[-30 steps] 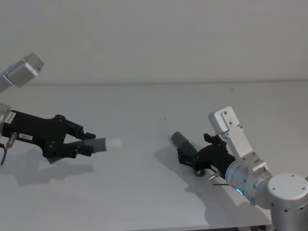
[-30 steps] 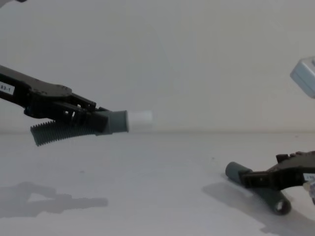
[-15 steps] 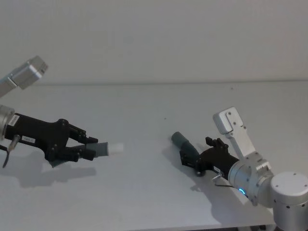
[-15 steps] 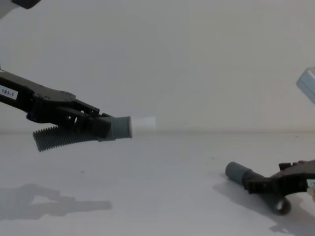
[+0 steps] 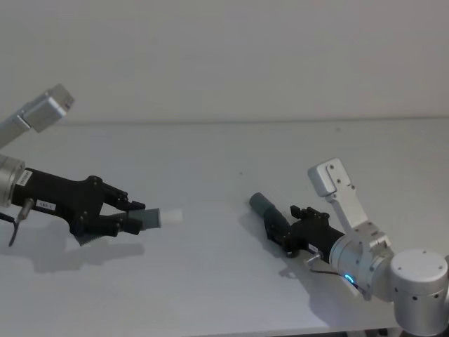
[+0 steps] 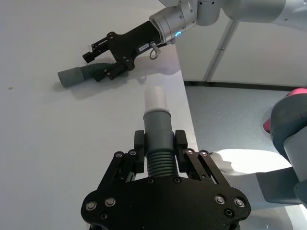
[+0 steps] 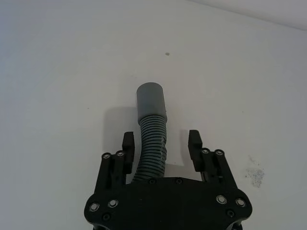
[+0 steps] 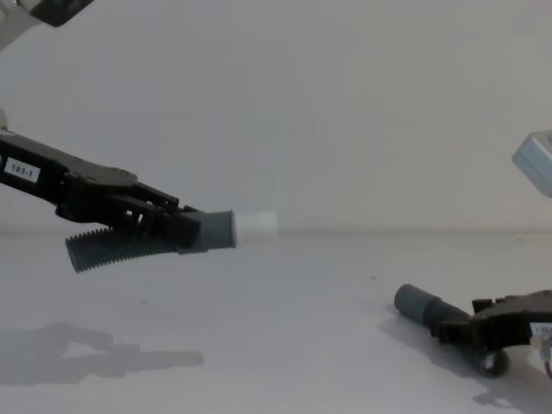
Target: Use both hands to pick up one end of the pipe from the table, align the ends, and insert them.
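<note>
My right gripper grabs the other pipe piece by its ribbed body (image 7: 153,147) next, which leaves its plain socket end (image 7: 151,100) free to take the white plug tip.
My left gripper (image 5: 131,215) hangs above the table (image 5: 210,154) on the left, shut on one pipe piece (image 8: 112,247). Its grey cuff and white plug tip (image 8: 255,226) point right toward the other arm. In the left wrist view the fingers (image 6: 139,143) clamp the smooth cuff just ahead of the ribbed body. The second pipe piece (image 7: 151,139) lies on the table at the right, its plain socket end (image 5: 262,204) facing left. My right gripper (image 7: 160,143) is low over it and open, one finger on each side of the ribbed body with gaps between.
A small dark speck (image 5: 240,173) marks the table's middle. Past the table's edge, the left wrist view shows grey floor, a metal leg (image 6: 220,48) and a pink object (image 6: 288,115). A plain white wall stands behind.
The left gripper has carried its pipe piece a little rightward and lower. The right gripper has drawn back slightly along the lying piece and sunk nearer the table.
</note>
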